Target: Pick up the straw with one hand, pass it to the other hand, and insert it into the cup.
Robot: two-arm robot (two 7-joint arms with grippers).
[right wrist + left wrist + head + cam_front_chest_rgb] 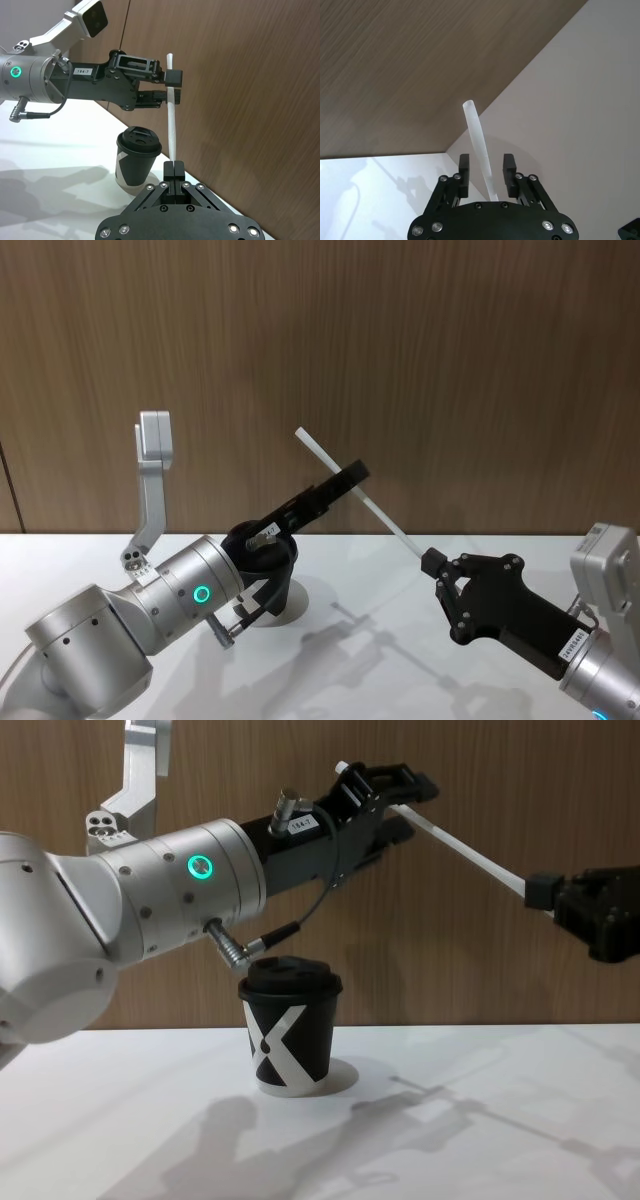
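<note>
My left gripper grips the straw by its upper part point(170, 89) next, which leaves the low end free to enter the cup point(139, 155).
The white straw point(375, 508) slants in the air above the table, high end to the left. My right gripper point(432, 562) is shut on its low end, seen close in the right wrist view point(173, 167). My left gripper point(486, 162), on the silver wrist with the green ring, stands open around the straw's upper part; a gap shows between the straw point(476, 135) and each finger. The black cup point(290, 1045) with the white X and black lid stands upright on the table, below the left arm and left of the straw.
The white table point(480, 1140) stretches to the right of the cup. A brown wood-grain wall point(420, 350) rises behind it. A grey bracket point(152, 475) stands up beside the left arm.
</note>
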